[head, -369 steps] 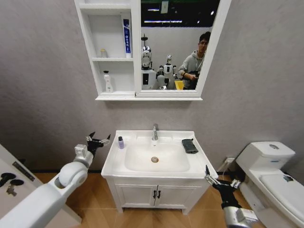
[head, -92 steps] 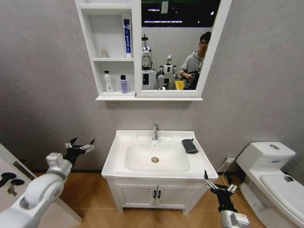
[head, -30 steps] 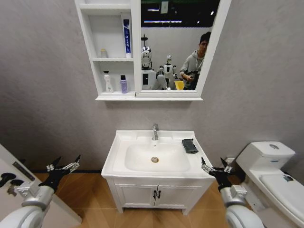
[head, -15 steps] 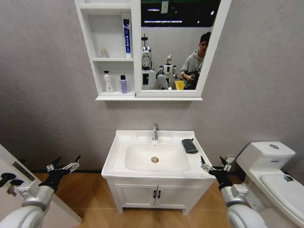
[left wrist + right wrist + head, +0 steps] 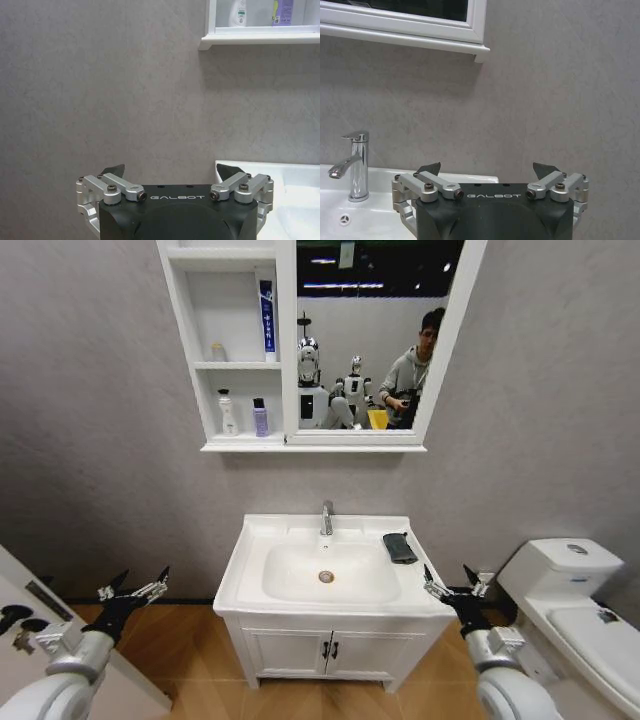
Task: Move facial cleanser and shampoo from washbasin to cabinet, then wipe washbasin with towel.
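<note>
The washbasin [image 5: 325, 575] needs to be wiped clean. My right gripper should grab the dark grey towel by its short edge [image 5: 405, 560] next.
The white washbasin [image 5: 325, 575] stands at the centre, with the dark grey towel [image 5: 400, 547] folded on its right rim. On the lowest shelf of the cabinet [image 5: 236, 340] stand a white bottle [image 5: 228, 412] and a small purple bottle [image 5: 259, 418]; I cannot tell which is the facial cleanser and which the shampoo. My left gripper [image 5: 133, 590] hangs open, low and left of the washbasin [image 5: 270, 172]. My right gripper [image 5: 452, 588] is open beside the basin's right front corner, a little below and in front of the towel. Both wrist views show the left gripper [image 5: 170, 170] and the right gripper [image 5: 487, 169] holding nothing.
A white toilet [image 5: 575, 595] stands close on the right. The chrome tap [image 5: 326, 518] rises at the basin's back. A white-framed mirror [image 5: 375, 335] joins the cabinet. A low two-door vanity [image 5: 325, 645] sits under the basin. Wooden floor lies on both sides.
The purple bottle went from the washbasin's left rim to the cabinet's lowest shelf. My left arm dropped low and left. My right gripper shifted a little beside the basin's right corner and has barely moved since.
</note>
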